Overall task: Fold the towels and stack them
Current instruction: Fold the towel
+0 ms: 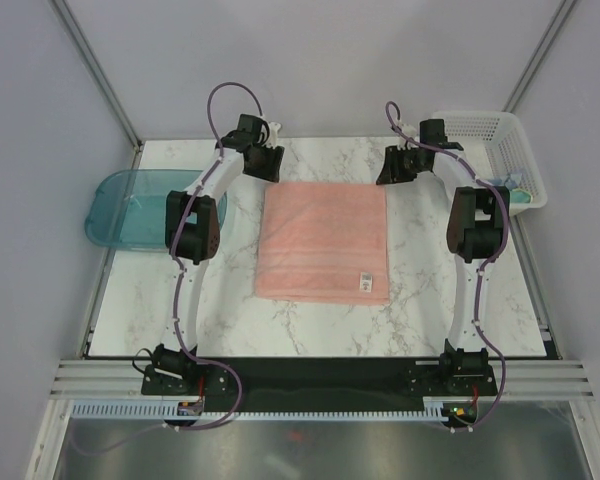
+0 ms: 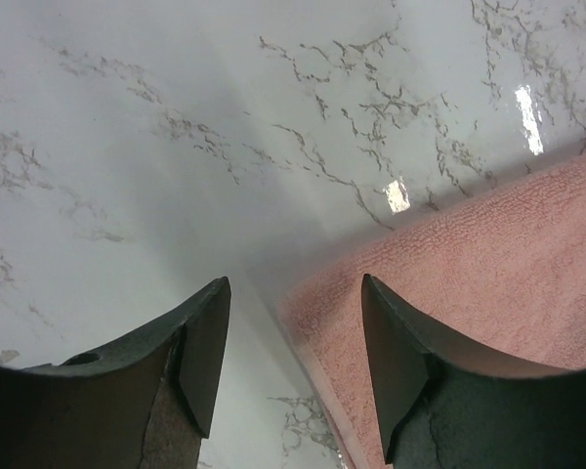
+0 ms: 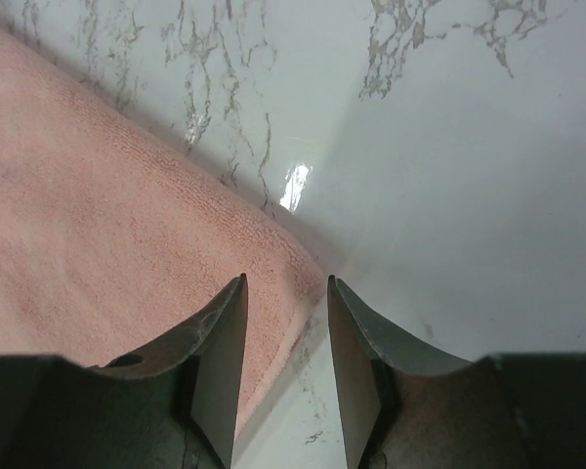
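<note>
I need to fold the far edge of the towel over its near edge, so my right gripper should next grab the salmon-pink towel (image 1: pixel 324 241) by its far corner (image 1: pixel 382 188).
The salmon-pink towel (image 1: pixel 324 241) lies flat on the marble table, with a small white tag near its near right corner. My left gripper (image 1: pixel 271 163) is open at the towel's far left corner; in the left wrist view the corner (image 2: pixel 469 264) lies between and under the open gripper (image 2: pixel 295 293). My right gripper (image 1: pixel 392 168) is open at the far right corner; in the right wrist view the towel (image 3: pixel 107 234) reaches in between the open gripper (image 3: pixel 285 285). A bit of a teal-and-yellow towel (image 1: pixel 517 192) shows in the basket. The teal-and-yellow towel is partly in view in the basket.
A translucent teal tray (image 1: pixel 130 207) sits at the table's left edge, beside the left arm's elbow. A white mesh basket (image 1: pixel 490 140) stands at the far right corner, close behind the right arm. Grey walls enclose the table (image 1: pixel 310 325).
</note>
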You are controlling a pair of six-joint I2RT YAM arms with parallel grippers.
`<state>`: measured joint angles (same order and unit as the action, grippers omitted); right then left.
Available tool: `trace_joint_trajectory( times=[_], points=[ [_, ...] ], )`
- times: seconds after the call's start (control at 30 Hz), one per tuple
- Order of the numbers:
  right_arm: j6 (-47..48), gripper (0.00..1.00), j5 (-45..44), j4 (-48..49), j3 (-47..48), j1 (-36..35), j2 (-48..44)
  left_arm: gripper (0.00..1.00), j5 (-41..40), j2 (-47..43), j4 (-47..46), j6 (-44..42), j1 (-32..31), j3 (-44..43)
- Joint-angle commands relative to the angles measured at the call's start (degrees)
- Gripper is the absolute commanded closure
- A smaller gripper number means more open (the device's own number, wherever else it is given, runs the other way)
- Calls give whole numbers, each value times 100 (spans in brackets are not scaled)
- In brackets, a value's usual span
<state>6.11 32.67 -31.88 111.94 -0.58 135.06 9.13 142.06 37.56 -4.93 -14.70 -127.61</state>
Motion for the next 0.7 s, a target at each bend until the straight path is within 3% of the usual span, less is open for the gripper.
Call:
trace_joint_trajectory(
  times=[0.0,0.5,0.67],
  points=[
    [171,54,398,147,311,5,125,37,62,146,-126,-351,2,-326],
    [233,54,609,138,416,14,450,51,616,208,5,-729,55,-431],
    [285,57,592,138,364,5,407,55,353,191,278,-790,64,-282]
  ],
)
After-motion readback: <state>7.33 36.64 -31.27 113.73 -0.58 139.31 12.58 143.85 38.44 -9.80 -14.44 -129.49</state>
